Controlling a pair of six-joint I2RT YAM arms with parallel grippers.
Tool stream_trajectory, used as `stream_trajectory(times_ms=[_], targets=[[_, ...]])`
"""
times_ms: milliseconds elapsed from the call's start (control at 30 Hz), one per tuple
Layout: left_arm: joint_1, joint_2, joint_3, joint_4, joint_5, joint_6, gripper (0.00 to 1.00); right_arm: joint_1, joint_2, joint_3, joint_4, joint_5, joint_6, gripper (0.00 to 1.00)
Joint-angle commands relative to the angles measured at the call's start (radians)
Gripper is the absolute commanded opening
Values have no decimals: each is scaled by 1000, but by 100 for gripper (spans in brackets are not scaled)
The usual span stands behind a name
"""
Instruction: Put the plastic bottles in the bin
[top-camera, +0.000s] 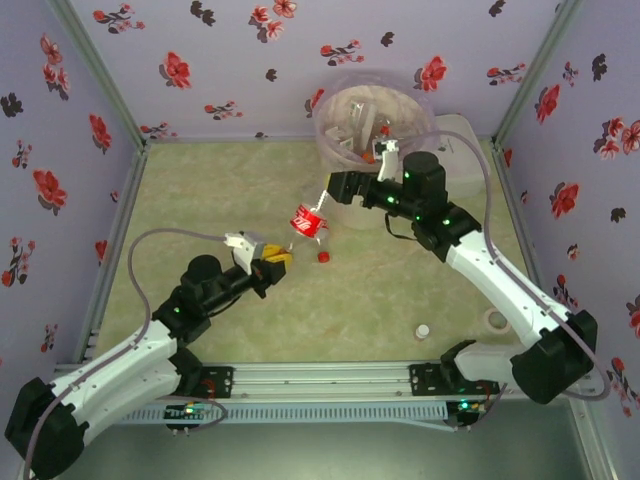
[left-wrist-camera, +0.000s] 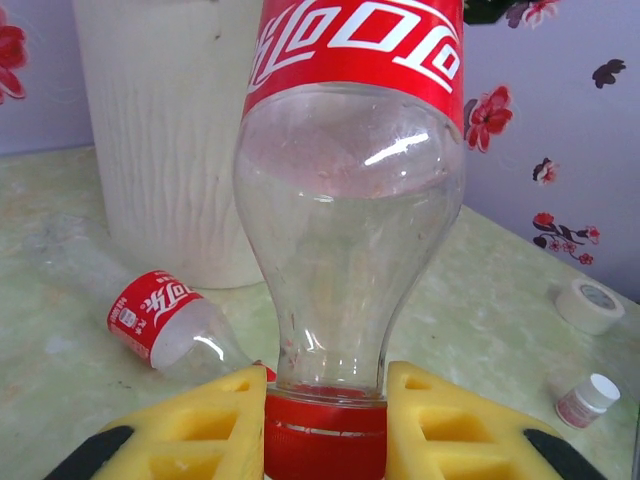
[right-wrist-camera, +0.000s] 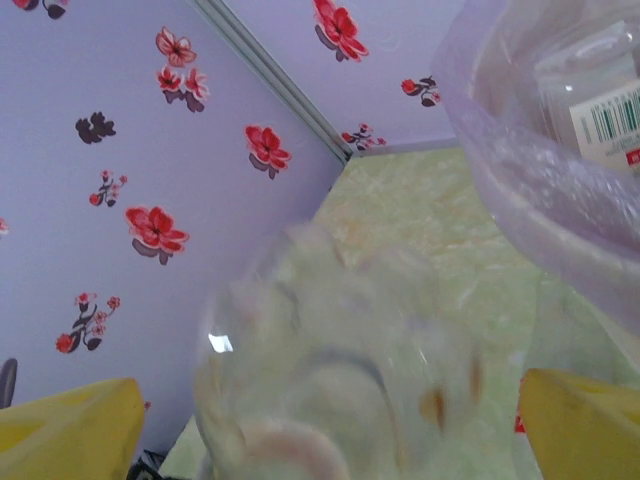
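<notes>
I need to close my right gripper on the clear bottle's base, as its fingers are level with the sides of the clear bottle's base (top-camera: 320, 201) (right-wrist-camera: 338, 385).
My left gripper (left-wrist-camera: 325, 405) is shut on the red cap of a clear plastic bottle (left-wrist-camera: 350, 230) with a red label, which rises away from the yellow fingers (left-wrist-camera: 200, 430). In the top view this gripper (top-camera: 272, 256) is mid-table, with the red-labelled bottle (top-camera: 308, 222) just beyond it. Another red-labelled bottle (left-wrist-camera: 165, 320) lies on the table by the bin (left-wrist-camera: 170, 130). My right gripper (right-wrist-camera: 330, 420) stands open beside the bin's bag (right-wrist-camera: 520, 190). A blurred clear bottle (right-wrist-camera: 340, 370) is between its fingers (right-wrist-camera: 70, 430), touching neither. The bin (top-camera: 322, 125) holds several bottles.
A red cap (top-camera: 323, 256) lies near the left gripper. A tape roll (top-camera: 495, 320) and a small white-capped bottle (top-camera: 423, 330) sit front right, also in the left wrist view as the roll (left-wrist-camera: 597, 300) and the small bottle (left-wrist-camera: 588, 398). A flat white box (top-camera: 462, 135) stands to the right of the bin.
</notes>
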Motion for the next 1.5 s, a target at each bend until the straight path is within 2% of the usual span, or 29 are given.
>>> stream_trajectory(times_ms=[0,100,233,333,400,500,600,633,833,1033,1267,1467], targets=[[-9,-24,-20,47,39,35,2,8,18,43,47,-13,4,91],[-11,-31,-27,47,42,38,2,8,25,47,47,-12,0,83],[-11,-38,-26,39,44,38,3,6,20,50,39,-7,0,68],[-11,-32,-20,41,38,36,12,6,4,51,28,4,-7,58],[-11,-27,-14,41,29,36,25,6,-10,55,10,16,-19,53],[-12,-24,-5,40,24,37,51,5,-28,71,-21,36,-45,46],[-11,-24,3,39,9,26,90,-6,-38,107,-70,46,-82,44],[-11,-25,8,28,-12,16,99,-12,-41,130,-98,50,-101,43],[-9,-27,50,-74,-81,11,100,-74,-80,267,-217,89,-204,27],[-9,-26,55,-88,-104,-7,100,-128,-134,358,-208,148,-348,0],[-8,-15,66,-118,-141,-12,100,-150,-121,454,-173,392,-536,0],[-7,-7,75,-135,-142,-26,100,-167,-33,525,-130,476,-611,0]])
